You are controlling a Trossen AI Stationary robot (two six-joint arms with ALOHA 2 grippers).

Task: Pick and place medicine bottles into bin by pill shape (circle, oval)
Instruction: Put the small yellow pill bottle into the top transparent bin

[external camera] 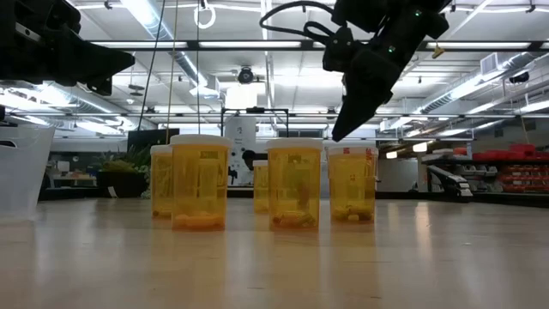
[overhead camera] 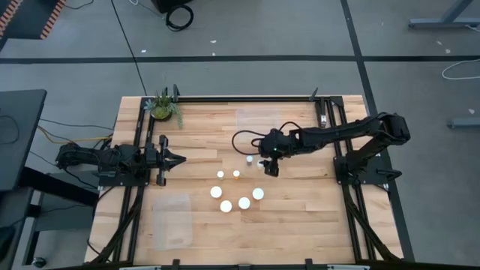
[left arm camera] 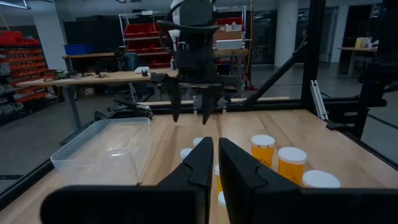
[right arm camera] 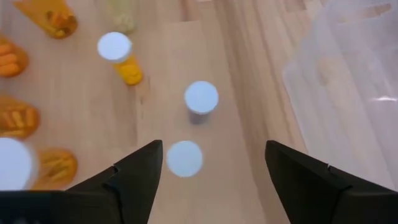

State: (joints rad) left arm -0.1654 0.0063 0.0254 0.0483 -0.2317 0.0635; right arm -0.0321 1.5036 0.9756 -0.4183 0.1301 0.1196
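I need to sort the narrow bottle by pill shape into the clear bin [overhead camera: 255, 118], so I will next grab it by its white cap [overhead camera: 260, 164] with my right gripper.
Eight white-capped medicine bottles stand upright on their bases mid-table. Four wider ones [overhead camera: 244, 202] form the near group, and narrow ones [overhead camera: 236, 174] stand farther back. My right gripper [overhead camera: 270, 168] is open and points down, held above the table over the farthest narrow bottles. In the right wrist view a white cap [right arm camera: 185, 158] lies just inside one finger of my right gripper [right arm camera: 214, 149], and another cap [right arm camera: 201, 98] lies beyond. My left gripper [overhead camera: 180, 159] is shut and empty at the table's left, pointing toward the bottles.
One clear plastic bin [overhead camera: 259, 118] sits toward the far edge, beside the right gripper [right arm camera: 348, 81]. Another clear bin [overhead camera: 172, 217] sits near left. A green potted plant [overhead camera: 163, 107] stands at the far left corner. Black rails run along both sides.
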